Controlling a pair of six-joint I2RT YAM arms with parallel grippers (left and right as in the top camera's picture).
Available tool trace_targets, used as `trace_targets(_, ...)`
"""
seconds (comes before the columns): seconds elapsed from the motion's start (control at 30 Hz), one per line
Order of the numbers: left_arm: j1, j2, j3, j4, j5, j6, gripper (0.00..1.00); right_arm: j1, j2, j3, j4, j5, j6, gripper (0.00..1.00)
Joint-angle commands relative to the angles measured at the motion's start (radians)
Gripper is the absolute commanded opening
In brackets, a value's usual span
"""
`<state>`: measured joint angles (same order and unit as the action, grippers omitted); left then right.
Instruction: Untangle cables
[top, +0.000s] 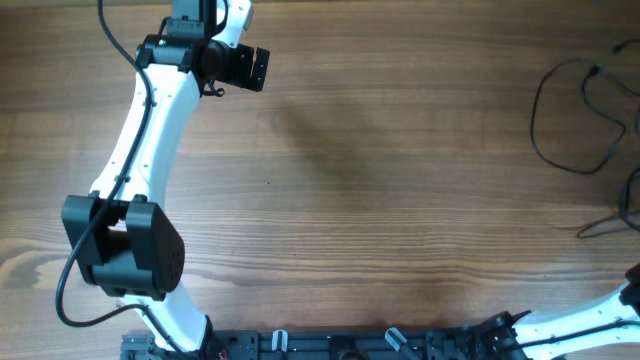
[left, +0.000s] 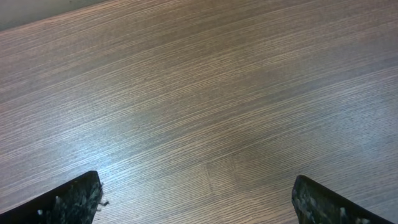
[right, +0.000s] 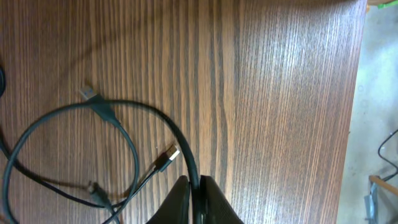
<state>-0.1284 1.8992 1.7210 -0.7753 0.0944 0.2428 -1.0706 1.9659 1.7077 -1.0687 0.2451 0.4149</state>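
Note:
The robot's right gripper needs to open now: flat wood is below its fingers, so the piece of cable (right: 186, 152) would land on the tabletop.
The cables (top: 565, 110) lie as thin black loops at the far right of the table, running off the frame edge. In the right wrist view one cable (right: 134, 158) curls in a wide loop with a silvery plug (right: 89, 94) at its end, and a second plug (right: 168, 155) lies beside it. My right gripper (right: 196, 184) is shut on a strand (right: 186, 152) of that loop, pinched between the fingertips. My left gripper (left: 196, 186) hangs wide open over bare wood at the far left (top: 258, 68), with nothing between its fingers (left: 74, 199).
The table's front edge (right: 357, 93) runs close beside the right gripper, with grey floor beyond it. The right arm (top: 590, 320) enters from the bottom right corner, and the left arm (top: 150, 150) stretches up the left side.

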Motion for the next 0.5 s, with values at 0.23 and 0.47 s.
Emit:
trace_targets(0.23, 0.002, -0.003, -0.002, -0.003, -0.006, 0.016, 1.00, -0.005, 0.007, -0.006, -0.004, 0.027, 0.011, 0.11)
trace_targets(0.47, 0.002, -0.003, -0.002, -0.003, -0.006, 0.016, 1.00, -0.004, 0.007, -0.006, -0.005, 0.025, 0.013, 0.13)
